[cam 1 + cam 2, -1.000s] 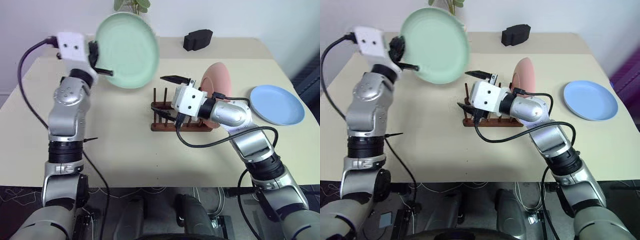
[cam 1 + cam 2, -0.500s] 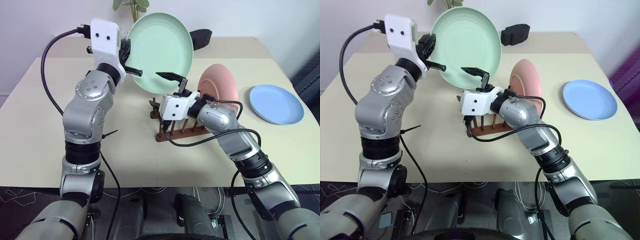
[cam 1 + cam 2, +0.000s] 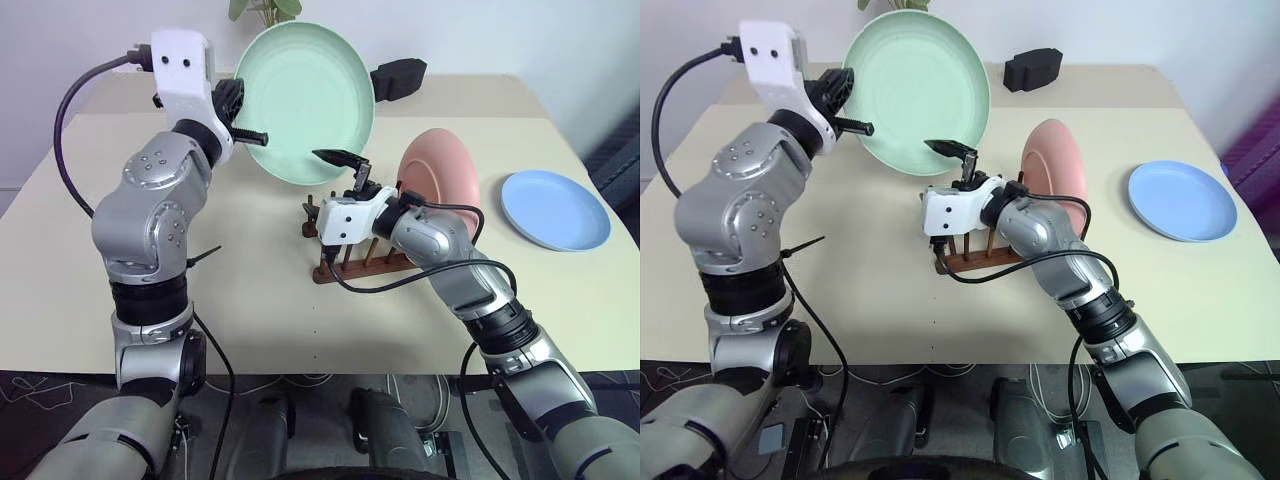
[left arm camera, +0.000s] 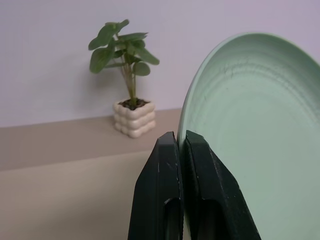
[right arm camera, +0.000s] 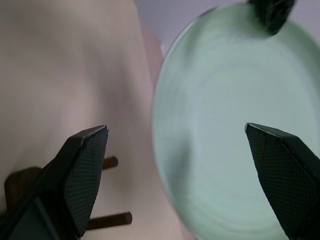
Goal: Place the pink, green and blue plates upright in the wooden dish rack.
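Observation:
The broad side of the green plate [image 3: 305,100] is far wider than my open fingers, so my right gripper should grab the plate by its thin lower rim [image 3: 326,181] next.
My left gripper [image 3: 245,131] is shut on the rim of the mint green plate [image 3: 305,100] and holds it upright in the air, behind and to the left of the wooden dish rack [image 3: 350,268]. In the left wrist view both fingers [image 4: 165,165] pinch that plate's edge [image 4: 250,125]. The pink plate [image 3: 440,175] stands upright at the rack's right end. My right gripper [image 3: 325,188] is open over the rack's left end, just below the green plate [image 5: 225,125], with nothing between its fingers. The blue plate [image 3: 555,208] lies flat at the far right.
A black block [image 3: 398,78] sits near the table's far edge, behind the green plate. A small potted plant [image 4: 131,60] stands at the back by the wall. The tabletop [image 3: 250,300] in front of the rack is bare.
My left gripper has carried the green plate to the right, toward the rack. The rack with the pink plate has turned slightly. My right gripper rolled and stayed open.

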Motion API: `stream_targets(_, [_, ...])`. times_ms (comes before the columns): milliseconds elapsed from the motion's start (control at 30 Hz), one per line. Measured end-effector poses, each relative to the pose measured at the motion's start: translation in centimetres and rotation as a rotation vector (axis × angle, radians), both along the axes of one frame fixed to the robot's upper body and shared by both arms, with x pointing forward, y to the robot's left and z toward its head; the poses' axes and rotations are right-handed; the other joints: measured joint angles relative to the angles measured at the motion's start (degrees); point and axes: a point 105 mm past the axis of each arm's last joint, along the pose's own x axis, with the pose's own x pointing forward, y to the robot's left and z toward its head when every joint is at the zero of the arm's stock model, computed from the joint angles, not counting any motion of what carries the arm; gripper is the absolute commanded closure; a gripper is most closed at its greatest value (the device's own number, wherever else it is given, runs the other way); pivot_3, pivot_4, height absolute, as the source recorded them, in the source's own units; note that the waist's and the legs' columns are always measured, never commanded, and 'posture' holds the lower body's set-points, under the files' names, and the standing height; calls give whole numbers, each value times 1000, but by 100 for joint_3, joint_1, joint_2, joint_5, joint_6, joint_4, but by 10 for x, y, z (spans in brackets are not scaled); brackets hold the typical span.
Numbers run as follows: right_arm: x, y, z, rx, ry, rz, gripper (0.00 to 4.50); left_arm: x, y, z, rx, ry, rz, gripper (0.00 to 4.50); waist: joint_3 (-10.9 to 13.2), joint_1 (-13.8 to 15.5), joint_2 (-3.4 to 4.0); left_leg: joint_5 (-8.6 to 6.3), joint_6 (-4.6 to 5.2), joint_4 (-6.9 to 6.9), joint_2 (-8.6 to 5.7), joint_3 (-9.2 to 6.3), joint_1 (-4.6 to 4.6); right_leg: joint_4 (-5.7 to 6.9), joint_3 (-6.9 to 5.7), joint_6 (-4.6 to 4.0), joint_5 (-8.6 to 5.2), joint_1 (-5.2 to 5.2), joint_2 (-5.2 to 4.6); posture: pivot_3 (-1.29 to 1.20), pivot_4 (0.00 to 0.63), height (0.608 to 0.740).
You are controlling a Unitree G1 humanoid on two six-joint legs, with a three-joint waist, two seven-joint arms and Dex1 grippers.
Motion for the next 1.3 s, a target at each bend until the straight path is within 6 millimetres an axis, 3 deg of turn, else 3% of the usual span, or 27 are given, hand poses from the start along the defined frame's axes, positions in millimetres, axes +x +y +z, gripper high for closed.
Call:
stream_targets(100, [1, -1, 0, -14, -13, -8, 14, -3, -4, 2, -9, 9, -23, 4442, 0, 0, 0, 1, -1, 0, 0, 0, 0, 0, 0, 0, 0, 0, 0, 0, 150, 739])
stream_targets(200, [3, -2, -2, -30, -19, -14, 835, -5, -7, 2, -14, 22, -46, 4500, 0, -2, 0, 1, -2, 0, 0, 0, 0, 0, 0, 0, 0, 0, 0, 0, 150, 739])
stream_targets(433, [6, -4, -2, -58, -45, -29, 4452, -6, -3, 0, -36, 50, -49, 4500, 0, -3, 0, 3, -5, 0, 0, -1, 0, 0, 0, 0, 0, 0, 0, 0, 150, 739])
stream_targets(667, [6, -3, -1, -85, -74, -21, 4488, -9, -5, 6, -48, 34, -58, 4500, 0, -3, -1, 4, -7, 0, 0, -1, 0, 0, 0, 0, 0, 0, 0, 0, 150, 739])
stream_targets(767, [6, -3, -1, -84, -79, -20, 4500, -9, -5, 7, -102, 26, -80, 3468, 0, -2, -1, 5, -8, 0, 0, -1, 0, -1, 0, 0, 0, 1, 0, 0, 150, 739])
stream_targets(900, [6, -3, -1, -82, -87, -23, 4500, -12, 4, 19, -196, -46, -69, 1516, 0, -4, -1, 7, -13, 0, 0, -1, 0, 0, 0, -1, 0, 0, 0, 0, 150, 739])
stream_targets(1000, [6, -4, 3, -65, -94, -17, 4500, -13, 22, 35, -265, -140, -20, 55, 0, -10, -1, 8, -14, -2, 1, -1, 1, 0, 0, -1, 0, 0, 1, 0, 150, 739])
stream_targets(1167, [4, -4, 16, 32, -76, 1, 4500, -12, 53, 44, -316, -218, 72, 55, 1, 0, -1, 6, -11, -1, 0, -1, 0, 0, 0, -1, 0, 0, 1, 0, 150, 739])
stream_targets(1300, [-7, -1, 49, 231, -15, 89, 4500, -11, 80, 40, -242, -246, 143, 55, 2, -15, 1, 6, -10, -2, 1, -1, 1, 2, 0, -1, 0, 0, 1, 0, 150, 739])
